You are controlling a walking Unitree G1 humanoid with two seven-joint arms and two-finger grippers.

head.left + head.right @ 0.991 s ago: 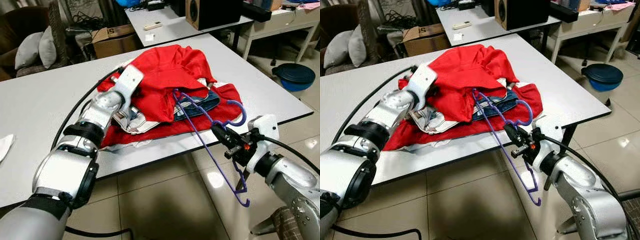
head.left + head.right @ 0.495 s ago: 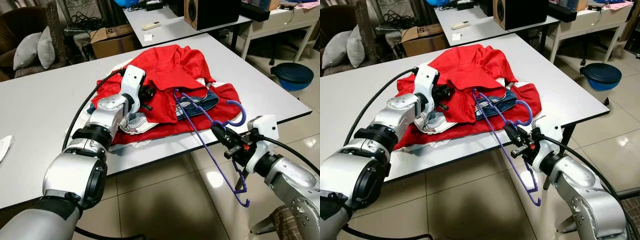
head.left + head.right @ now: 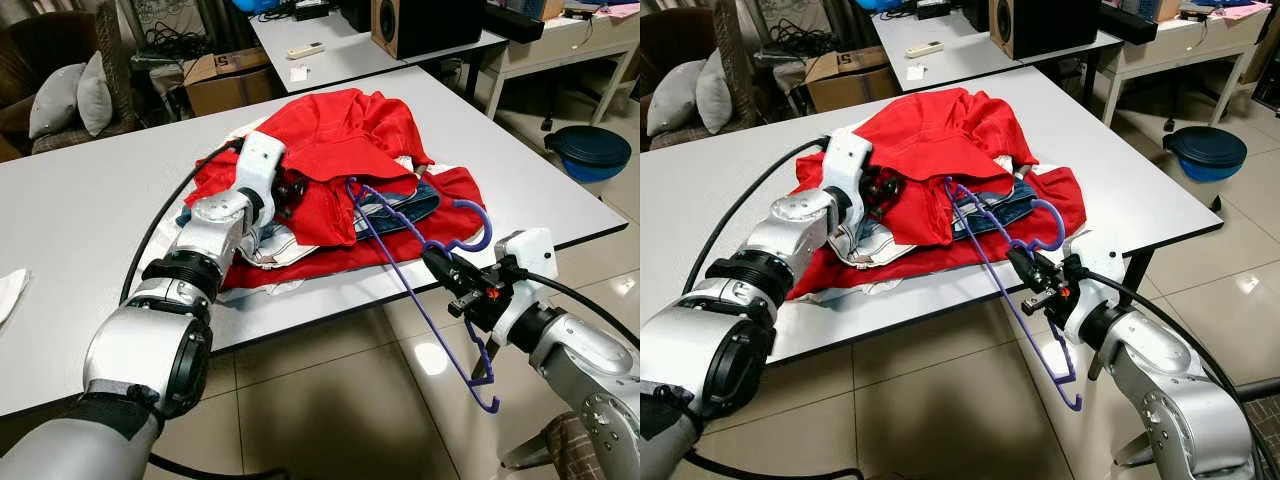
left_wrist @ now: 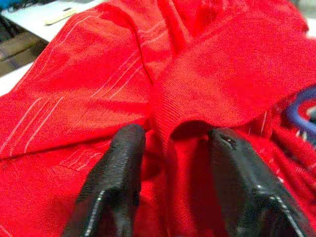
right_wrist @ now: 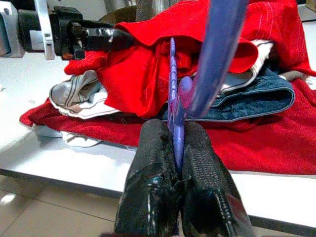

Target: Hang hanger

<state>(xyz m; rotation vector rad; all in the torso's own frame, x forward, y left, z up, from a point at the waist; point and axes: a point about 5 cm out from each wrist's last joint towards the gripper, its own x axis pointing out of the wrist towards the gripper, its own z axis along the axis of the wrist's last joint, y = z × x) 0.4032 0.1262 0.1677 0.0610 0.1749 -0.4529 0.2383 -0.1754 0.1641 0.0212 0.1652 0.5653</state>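
Observation:
My left gripper picks up the red cloth by the raised fold between its fingers next, since the rest of the cloth lies slack over the heap.
A heap of clothes lies on the white table, with a red garment on top and jeans under it. My left gripper is at the heap's left side, open. In the left wrist view its fingers stand either side of a raised fold of red cloth. My right gripper, off the table's front edge, is shut on a purple hanger. The hanger's upper end rests on the clothes, its hook curls right, and its lower end hangs below the table edge.
A black cable runs along my left arm over the table. A blue bin stands on the tiled floor at the right. Behind are a second table with a dark speaker, a cardboard box and grey pillows.
My left gripper has turned and swung in toward the red garment, its fingers now at a fold of it. The right gripper and the hanger have stayed put.

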